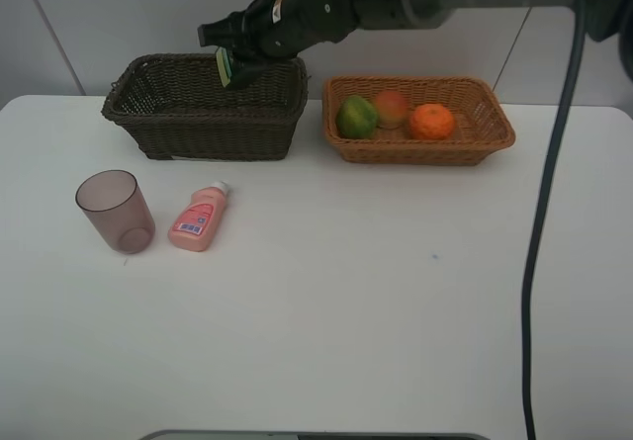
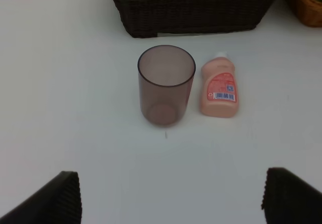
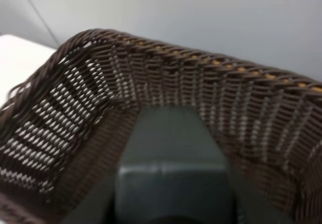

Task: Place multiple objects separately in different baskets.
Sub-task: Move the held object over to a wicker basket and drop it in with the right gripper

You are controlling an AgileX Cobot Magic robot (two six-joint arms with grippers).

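Observation:
The dark green bottle hangs high above the dark brown basket's bottom, so my right gripper should keep holding it until it is lower.
My right gripper reaches across the middle to the dark brown basket and hangs over its back right part, shut on the dark green bottle. The right wrist view shows that bottle over the basket's woven inside. The light tan basket holds a green-yellow fruit, a red-yellow fruit and an orange. The mauve cup stands upright on the table beside the lying pink bottle. My left gripper is open, short of the cup and the pink bottle.
A black cable hangs down over the right side of the white table. The right arm spans the back, above both baskets. A wall stands directly behind the baskets.

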